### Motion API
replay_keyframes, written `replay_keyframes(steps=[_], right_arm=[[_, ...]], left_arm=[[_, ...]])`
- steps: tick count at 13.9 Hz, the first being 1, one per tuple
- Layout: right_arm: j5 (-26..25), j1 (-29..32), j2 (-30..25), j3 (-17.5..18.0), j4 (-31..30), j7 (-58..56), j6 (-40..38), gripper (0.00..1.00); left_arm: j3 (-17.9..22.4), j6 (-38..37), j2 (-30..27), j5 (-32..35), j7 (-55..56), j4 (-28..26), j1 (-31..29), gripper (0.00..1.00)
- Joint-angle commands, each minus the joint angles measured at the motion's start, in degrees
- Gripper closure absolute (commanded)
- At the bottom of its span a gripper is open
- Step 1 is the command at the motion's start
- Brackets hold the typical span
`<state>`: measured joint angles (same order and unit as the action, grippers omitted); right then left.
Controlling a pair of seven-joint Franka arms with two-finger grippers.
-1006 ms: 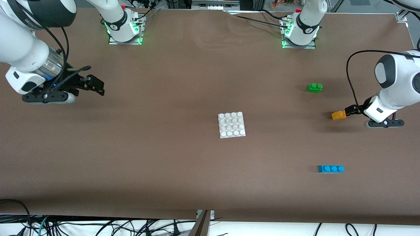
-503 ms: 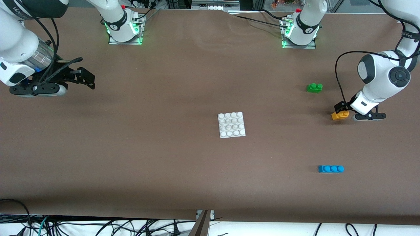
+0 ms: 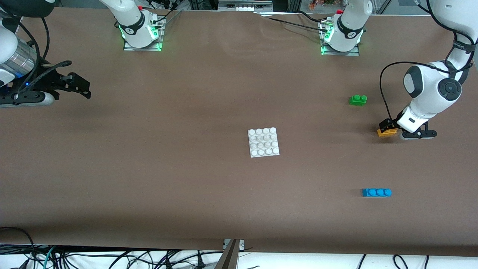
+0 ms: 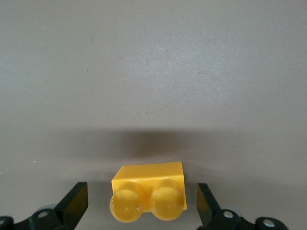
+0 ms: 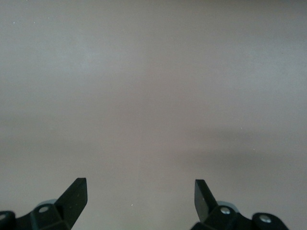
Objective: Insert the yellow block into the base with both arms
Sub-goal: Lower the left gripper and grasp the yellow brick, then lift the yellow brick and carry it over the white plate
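Observation:
The left gripper's fingers are level with the yellow block's studs on either side, so the robot should close the left gripper now and it would hold the block.
The yellow block (image 3: 386, 132) lies on the brown table near the left arm's end, two studs up. My left gripper (image 3: 387, 124) hangs right over it, open. In the left wrist view the yellow block (image 4: 148, 197) sits between the two black fingers, a gap on each side, touching neither. The white studded base (image 3: 263, 142) lies flat mid-table. My right gripper (image 3: 83, 86) is open at the right arm's end of the table; the right wrist view shows my right gripper (image 5: 141, 197) with only bare table between its fingers.
A green two-stud brick (image 3: 357, 99) lies farther from the front camera than the yellow block. A blue three-stud brick (image 3: 376, 192) lies nearer to the camera. The arm bases (image 3: 140, 31) (image 3: 341, 35) stand along the table's back edge.
My left gripper swung in over the yellow block and came down around it. My right gripper moved outward toward the right arm's end of the table. The block stayed in place.

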<state>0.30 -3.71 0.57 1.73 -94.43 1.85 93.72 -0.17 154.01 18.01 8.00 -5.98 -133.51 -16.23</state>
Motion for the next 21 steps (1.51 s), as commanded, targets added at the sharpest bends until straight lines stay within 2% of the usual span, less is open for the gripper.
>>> replay_keyframes(steps=[1,4,5,7,8,11,12,14,16,19,21], right_arm=[[-0.03,1.78,-1.89,1.69,-0.15,-0.27,-1.60,0.01],[-0.29,1.78,-1.45,1.61,1.17,-0.18,-3.10,0.01],[-0.38,1.78,-1.28,1.52,1.17,-0.09,-3.45,0.01],[-0.38,1.87,-0.58,1.52,1.26,0.35,-3.54,0.01],[-0.30,1.78,-0.49,1.34,1.44,0.35,-3.37,0.01],[-0.38,1.69,-0.40,1.43,2.84,0.17,-3.36,0.01],[-0.47,1.61,-0.40,1.52,3.63,0.17,-3.10,0.01],[-0.56,1.60,-0.05,1.61,4.07,-0.18,-2.75,0.01],[-0.56,1.17,2.58,1.96,4.68,-0.18,-2.40,0.01],[-0.82,1.16,2.51,1.43,7.93,-0.09,-2.75,0.01],[-3.26,1.08,2.50,1.34,8.99,0.17,-2.84,0.01]], left_arm=[[-0.71,0.94,-0.17,0.61,0.00,-0.43,-0.82,0.03],[-0.71,0.94,0.10,0.61,0.00,-0.43,-0.82,0.44],[-0.80,0.94,0.10,0.61,0.00,-0.43,-0.82,0.52],[-0.80,0.68,0.10,0.61,-0.09,-0.43,-0.74,0.59],[-0.80,0.50,0.01,0.61,-0.09,-0.43,-0.73,0.66],[-0.89,-1.16,-1.65,0.61,-0.53,0.09,-0.73,0.69],[-1.15,-3.95,-2.97,0.52,-0.44,0.61,-0.39,0.69],[-4.38,-10.89,-5.43,0.17,0.26,3.94,-0.30,0.69],[-7.20,-20.02,-6.14,0.08,1.31,9.73,-0.30,0.69],[-13.43,-34.43,-5.53,-0.44,2.89,20.63,-0.21,0.69],[-17.91,-39.82,-5.09,-4.73,5.61,24.95,-0.12,0.70]])
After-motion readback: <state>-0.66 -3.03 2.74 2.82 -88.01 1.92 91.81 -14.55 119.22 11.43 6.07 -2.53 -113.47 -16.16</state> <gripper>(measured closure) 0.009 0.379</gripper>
